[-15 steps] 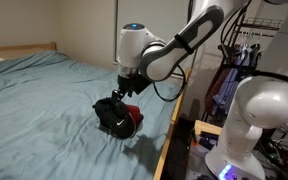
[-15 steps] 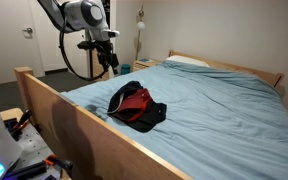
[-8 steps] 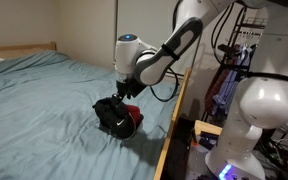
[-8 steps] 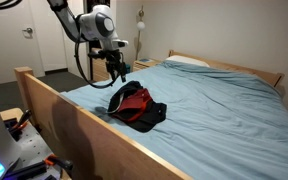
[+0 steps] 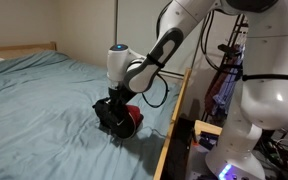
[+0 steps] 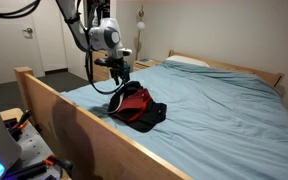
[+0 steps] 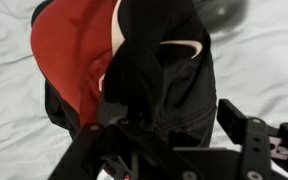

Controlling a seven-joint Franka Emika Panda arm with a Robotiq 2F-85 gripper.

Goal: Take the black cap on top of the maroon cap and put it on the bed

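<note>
The black cap's near fabric [image 5: 111, 117] [image 7: 181, 112] is between my fingers, but they are still high above the bedding. My gripper needs to go down first and then close on the fabric.
The black cap [image 7: 169, 70], with a small white mark, lies on top of the maroon cap [image 7: 74, 50] on the light blue bed [image 5: 44, 100]. Both exterior views show the pile near the bed's edge: the black cap [image 5: 108, 115] [image 6: 147, 116] and the maroon cap [image 5: 133, 119] [image 6: 132, 97]. My gripper [image 7: 169, 132] is open and just above the pile. Its fingers stand on either side of the black cap's near edge. It shows in both exterior views [image 5: 117, 99] [image 6: 118, 80], pointing down at the caps.
The light wooden bed frame [image 5: 174, 130] [image 6: 54, 110] runs beside the caps. A white robot base [image 5: 225, 163] stands beyond the frame with cables and gear. A pillow [image 6: 189, 62] lies at the head of the bed. Bedding stretches wide past the caps.
My arm has come down and toward the caps; the gripper now hangs just over the pile. The caps have not moved.
</note>
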